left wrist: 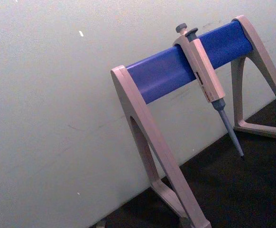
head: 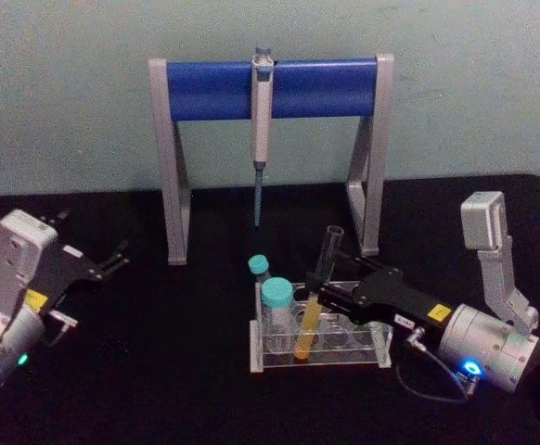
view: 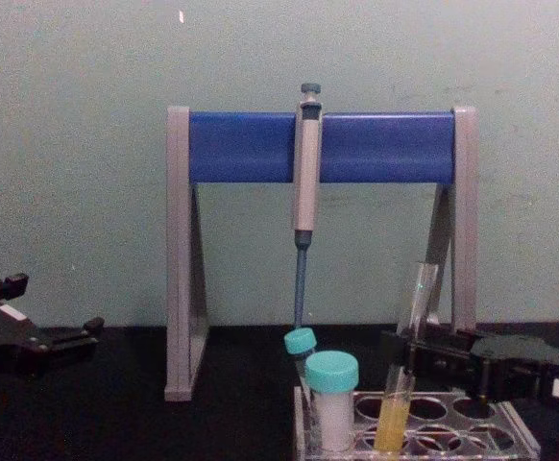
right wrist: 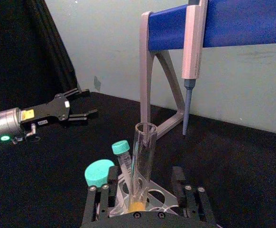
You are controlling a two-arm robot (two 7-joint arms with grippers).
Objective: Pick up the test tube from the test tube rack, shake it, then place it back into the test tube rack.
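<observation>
The yellow liquid (view: pixel 392 424) needs to be shaken. My right gripper needs to grab the test tube by its clear side just over that liquid (view: pixel 401 382).
The test tube (head: pixel 320 278) is a slim clear tube with yellow-orange liquid in its lower end. It leans in a hole of the clear test tube rack (head: pixel 372 357) at the table's centre front. My right gripper (head: pixel 318 287) reaches in from the right and is open. Its fingers (right wrist: pixel 178 178) stand on either side of the test tube (right wrist: pixel 143 156) with a gap on each side. From the chest, the test tube (view: pixel 406 365) rises out of the test tube rack (view: pixel 510 427) beside the right gripper (view: pixel 409 360). My left gripper (head: pixel 117 258) is parked at the far left, open and holding nothing.
Two teal-capped vials (head: pixel 276 295) stand in the rack's left end, close to the tube. Behind the rack is a grey-and-blue pipette stand (head: pixel 205 91) with a grey pipette (head: pixel 262 130) hanging from it. A cable (head: pixel 428 385) loops by the right wrist.
</observation>
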